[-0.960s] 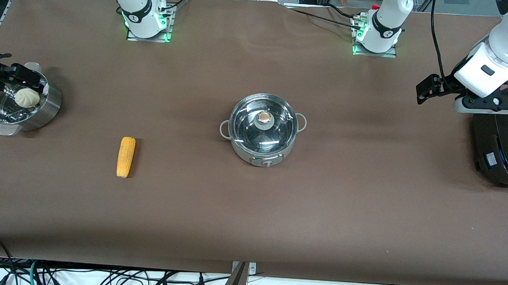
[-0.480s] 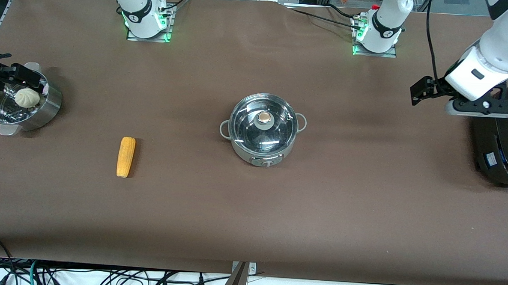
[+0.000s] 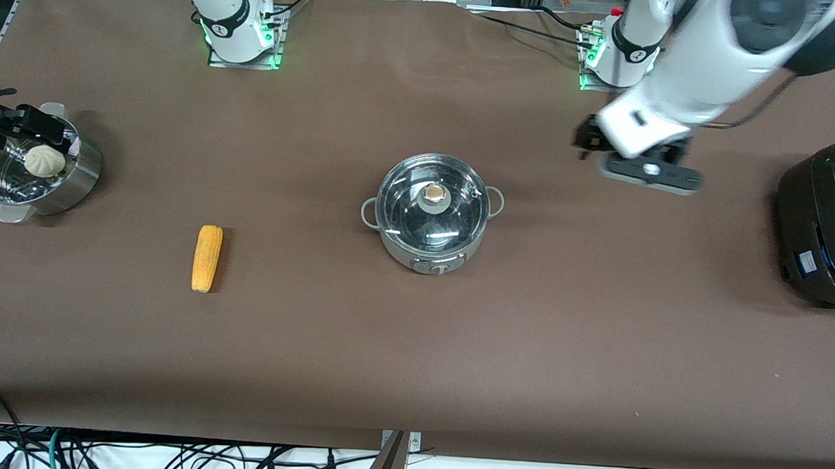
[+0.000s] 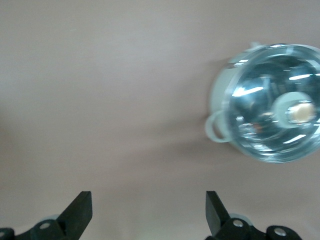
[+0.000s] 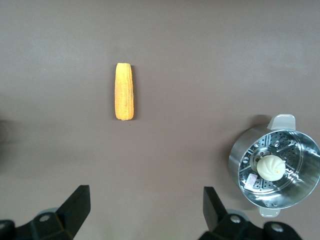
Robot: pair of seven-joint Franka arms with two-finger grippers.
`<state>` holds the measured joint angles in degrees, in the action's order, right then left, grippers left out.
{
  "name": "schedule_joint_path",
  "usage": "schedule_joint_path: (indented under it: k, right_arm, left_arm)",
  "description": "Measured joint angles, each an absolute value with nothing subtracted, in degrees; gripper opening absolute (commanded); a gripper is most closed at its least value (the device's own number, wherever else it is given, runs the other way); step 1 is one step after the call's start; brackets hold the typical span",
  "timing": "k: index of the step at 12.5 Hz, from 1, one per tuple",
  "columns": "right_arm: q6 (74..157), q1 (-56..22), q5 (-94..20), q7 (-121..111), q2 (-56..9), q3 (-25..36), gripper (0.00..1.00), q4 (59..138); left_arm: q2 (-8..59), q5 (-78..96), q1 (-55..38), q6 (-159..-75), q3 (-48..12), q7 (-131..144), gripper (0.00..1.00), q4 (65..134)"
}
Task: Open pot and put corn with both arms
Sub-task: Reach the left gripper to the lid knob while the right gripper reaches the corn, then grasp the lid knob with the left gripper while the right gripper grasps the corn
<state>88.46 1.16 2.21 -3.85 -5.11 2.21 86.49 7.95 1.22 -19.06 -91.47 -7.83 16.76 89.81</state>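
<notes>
The pot has to be open for the corn (image 3: 207, 258), so the robot's left gripper will grab the glass lid by its tan knob (image 3: 433, 192) next.
The steel pot (image 3: 431, 253) stands mid-table with its glass lid (image 3: 408, 209) on, a tan knob (image 3: 433, 192) at the lid's centre. It also shows in the left wrist view (image 4: 220, 92). The yellow-orange corn (image 3: 207, 258) lies flat on the table toward the right arm's end; it also shows in the right wrist view (image 5: 124, 91). My left gripper (image 3: 585, 137) is open and empty in the air, over bare table beside the pot; in its own view (image 4: 148, 200) nothing lies between the fingers. My right gripper (image 3: 38, 123) is open and empty, waiting over the steamer; it also shows in its own view (image 5: 145, 195).
A perforated steel steamer (image 3: 82, 177) holding a white bun (image 3: 44, 160) stands at the right arm's end of the table, seen too in the right wrist view (image 5: 240, 165). A big black cooker (image 3: 823, 224) stands at the left arm's end.
My left arm has swung from above the black cooker toward the pot, gripper open throughout. The right arm, pot and corn have not moved.
</notes>
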Motion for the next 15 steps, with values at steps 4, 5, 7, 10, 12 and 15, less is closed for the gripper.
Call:
schedule_joint_path:
  k: [4, 5, 7, 10, 12, 15]
  right_arm:
    - [88.92, 1.16, 2.18, -3.85, -11.39, 2.24, 1.0, 87.3]
    - [91.62, 1.13, 1.81, -3.85, -14.46, 2.23, 1.0, 87.85]
    - [100.04, 1.01, -0.84, -3.84, -21.23, 2.07, 1.0, 88.7]
    - [110.59, 0.08, -3.76, -3.84, -30.91, 1.92, 1.0, 89.52]
    - [118.27, -1.24, -3.92, -3.8, -34.79, 1.82, 1.0, 91.88]
    - [125.33, -4.21, -3.99, -3.46, -36.48, 1.74, 1.0, 95.41]
  left_arm:
    - [22.63, 1.22, -30.74, -99.84, -8.05, 32.45, 1.0, 80.02]
    - [25.85, 1.22, -32.41, -102.3, -8.06, 33.37, 1.0, 79.34]
    - [30.99, 1.22, -34.73, -103.67, -8.05, 33.46, 1.0, 78.9]
    - [34.94, 1.22, -35.74, -106.77, -7.96, 33.46, 1.0, 78.26]
    - [35.69, 1.22, -35.72, -108.98, -7.71, 33.45, 1.0, 78.08]
    - [36.23, 1.22, -36.2, -109.43, -7.78, 33.44, 1.0, 78.06]
